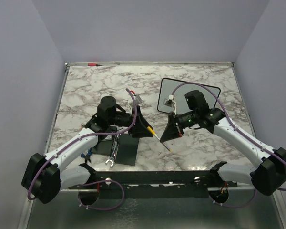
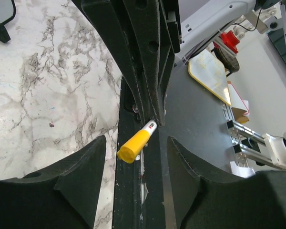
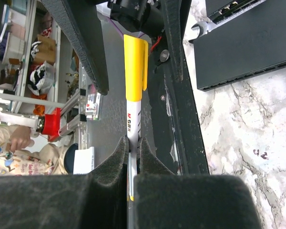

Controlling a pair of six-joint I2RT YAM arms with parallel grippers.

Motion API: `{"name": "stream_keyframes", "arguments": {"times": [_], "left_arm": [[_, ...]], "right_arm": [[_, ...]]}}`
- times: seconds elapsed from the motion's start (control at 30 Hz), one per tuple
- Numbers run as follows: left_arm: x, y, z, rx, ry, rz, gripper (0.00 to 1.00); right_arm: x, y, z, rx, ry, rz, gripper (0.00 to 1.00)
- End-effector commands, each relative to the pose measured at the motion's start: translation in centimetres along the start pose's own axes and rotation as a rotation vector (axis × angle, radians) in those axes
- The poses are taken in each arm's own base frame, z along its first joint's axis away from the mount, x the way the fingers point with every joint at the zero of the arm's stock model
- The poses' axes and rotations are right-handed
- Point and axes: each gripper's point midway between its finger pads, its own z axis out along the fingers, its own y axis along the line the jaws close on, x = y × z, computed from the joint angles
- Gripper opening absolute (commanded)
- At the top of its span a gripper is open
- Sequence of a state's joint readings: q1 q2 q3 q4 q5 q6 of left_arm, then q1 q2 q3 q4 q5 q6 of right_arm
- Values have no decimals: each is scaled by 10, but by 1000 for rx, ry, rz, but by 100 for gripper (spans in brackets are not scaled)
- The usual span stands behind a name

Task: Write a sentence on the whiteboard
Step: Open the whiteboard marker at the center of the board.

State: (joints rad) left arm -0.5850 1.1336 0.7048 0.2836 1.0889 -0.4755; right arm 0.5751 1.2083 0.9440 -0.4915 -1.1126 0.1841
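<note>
My open fingers have a gap on each side of the marker's yellow cap (image 3: 134, 69). The marker (image 3: 134, 114) would stay with my right gripper if I lifted my left gripper now.
The whiteboard (image 1: 206, 97) stands propped at the back right of the marble table, and I see no lettering on it. Its corner also shows in the left wrist view (image 2: 1, 14). My right gripper (image 1: 165, 138) (image 3: 132, 143) is shut on the white barrel of a marker (image 3: 134, 114), which has a yellow cap (image 1: 153, 130) on it. My left gripper (image 1: 149, 130) (image 2: 137, 141) is open. The marker's cap (image 2: 134, 146) lies between its fingers (image 2: 81, 181) with a gap on each side. The two grippers meet above the table's near middle.
Two flat black boxes (image 1: 127, 149) lie under the left arm with a wrench (image 1: 113, 153) between them; all show in the right wrist view, boxes (image 3: 248, 43) and wrench (image 3: 200, 30). A red pen (image 1: 93, 64) lies at the far edge. A black rail (image 1: 157, 177) runs along the near edge.
</note>
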Motion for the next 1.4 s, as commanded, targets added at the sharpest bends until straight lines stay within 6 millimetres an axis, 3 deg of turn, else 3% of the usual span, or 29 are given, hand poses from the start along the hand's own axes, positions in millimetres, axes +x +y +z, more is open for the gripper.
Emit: {"name": "stream_keyframes", "arguments": {"times": [0.0, 0.13, 0.27, 0.47, 0.6, 0.87, 0.93, 1.13, 1.17, 1.2, 1.27, 1.33, 1.37], "left_arm": [[0, -7, 1, 41, 10, 23, 55], [0, -7, 1, 44, 10, 23, 40], [0, -8, 2, 48, 11, 22, 45], [3, -9, 4, 57, 19, 16, 45], [2, -11, 4, 62, 20, 19, 39], [2, -11, 5, 64, 19, 15, 36], [2, -11, 5, 64, 19, 16, 31], [4, -15, 5, 79, 24, 22, 0], [3, -15, 5, 79, 22, 27, 0], [1, -15, 5, 75, 16, 34, 0], [-3, -15, 4, 57, -2, 51, 0], [-10, -14, 2, 31, -31, 72, 0], [-15, -12, 0, 12, -53, 84, 0]], "right_arm": [[1, 13, -1, -46, 24, -21, 0], [1, 12, -1, -48, 28, -21, 0], [3, 13, 0, -52, 43, -24, 0], [1, 16, 0, -56, 41, -37, 0], [1, 15, 0, -55, 42, -37, 0], [3, 16, 1, -58, 52, -42, 0], [2, 16, 0, -58, 53, -47, 0], [-1, 12, 1, -38, 47, -53, 0], [-3, 11, 1, -26, 40, -56, 0], [-6, 9, 1, -9, 30, -61, 4], [-15, 5, 1, 35, -11, -74, 21], [-26, 8, 0, 47, -81, -96, 52], [-32, 10, 0, 51, -123, -112, 62]]}}
